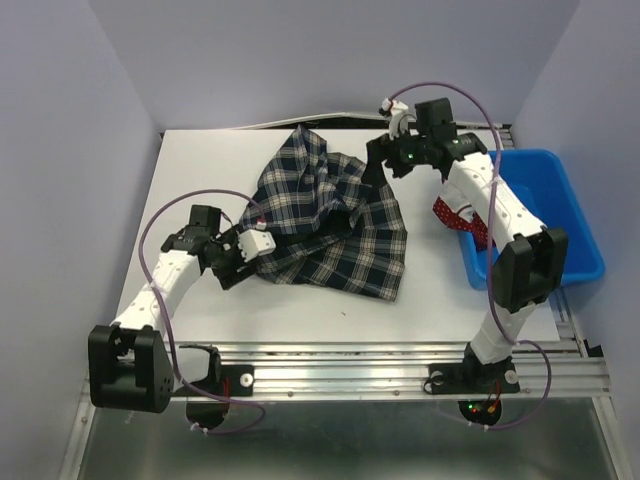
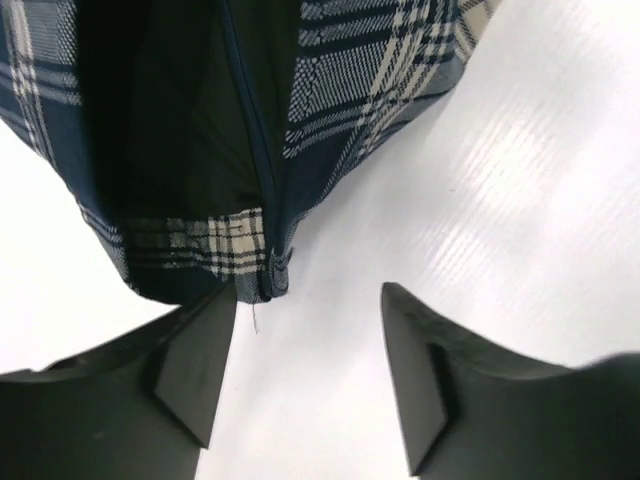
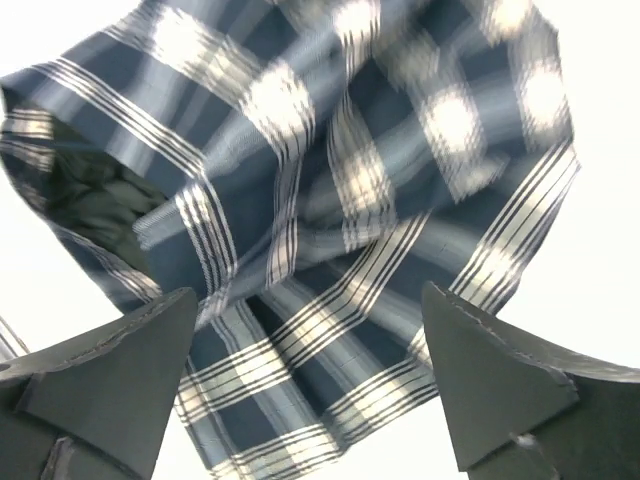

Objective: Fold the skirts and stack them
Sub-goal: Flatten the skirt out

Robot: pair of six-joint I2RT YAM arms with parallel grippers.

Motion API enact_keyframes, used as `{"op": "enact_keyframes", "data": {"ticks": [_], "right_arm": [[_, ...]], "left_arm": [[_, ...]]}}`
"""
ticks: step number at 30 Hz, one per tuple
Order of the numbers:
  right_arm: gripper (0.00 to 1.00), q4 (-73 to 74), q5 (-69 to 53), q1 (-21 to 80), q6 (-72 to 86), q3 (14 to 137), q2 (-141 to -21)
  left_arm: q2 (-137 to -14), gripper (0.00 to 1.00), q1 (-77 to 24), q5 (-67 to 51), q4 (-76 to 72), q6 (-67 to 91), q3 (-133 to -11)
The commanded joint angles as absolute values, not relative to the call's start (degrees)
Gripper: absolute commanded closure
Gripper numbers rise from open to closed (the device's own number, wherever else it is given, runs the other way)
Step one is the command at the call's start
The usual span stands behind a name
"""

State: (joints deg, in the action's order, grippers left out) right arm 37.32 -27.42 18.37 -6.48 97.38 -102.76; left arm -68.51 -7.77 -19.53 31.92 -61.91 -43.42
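Note:
The right gripper grabs the plaid skirt's waistband edge opposite the waistband's zipper end next, to stretch the skirt out flat for folding.
The plaid skirt lies crumpled in the middle of the white table. My left gripper is open at the skirt's left edge; in the left wrist view its fingers straddle bare table just below the zipper end of the waistband. My right gripper is open above the skirt's far right corner; in the right wrist view plaid cloth lies between and beyond its fingers. The red polka-dot skirt hangs over the near left rim of the blue bin.
The blue bin sits at the table's right edge behind my right arm. Purple cables loop over both arms. A metal rail runs along the near table edge.

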Motion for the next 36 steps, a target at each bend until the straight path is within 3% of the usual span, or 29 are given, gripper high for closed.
{"op": "enact_keyframes", "data": {"ticks": [1,6,8,11,17,22,31,33,35,36], "right_arm": [[0.0,41.7,-36.3,18.5,-17.1,110.4,-102.8],[0.0,49.2,-38.3,18.5,-42.2,109.7,-103.3],[0.0,48.3,-35.7,18.5,-58.6,98.5,-100.4],[0.0,48.5,-34.4,19.1,-62.1,94.7,-99.1],[0.0,44.0,-33.6,25.0,-53.2,80.4,-94.5],[0.0,26.5,-29.3,28.2,-43.4,67.8,-88.5],[0.01,10.2,-23.6,30.8,-36.0,69.1,-93.7],[0.09,10.2,-24.7,31.4,-35.2,70.4,-94.7],[0.24,10.0,-25.7,31.4,-35.1,70.8,-94.7],[0.42,9.6,-25.8,31.4,-35.1,70.2,-94.5]], "left_arm": [[-64.1,0.18,-5.8,-28.1,37.1,-59.3,-48.1],[-60.9,0.17,-1.5,-34.2,38.9,-57.4,-49.3],[-62.3,0.17,5.9,-39.2,40.9,-56.6,-51.3],[-64.7,0.17,12.1,-42.4,42.5,-56.4,-52.8],[-72.5,0.17,26.6,-48.5,45.6,-56.6,-55.9],[-74.9,0.16,31.8,-45.4,42.7,-58.9,-54.8],[-74.8,0.13,32.3,-42.7,39.2,-62.1,-51.4],[-74.5,0.13,32.3,-42.7,39.2,-62.8,-51.2],[-74.2,0.13,32.3,-42.6,39.5,-64.5,-50.3],[-73.8,0.13,32.3,-42.4,40.0,-67.7,-49.8]]}}
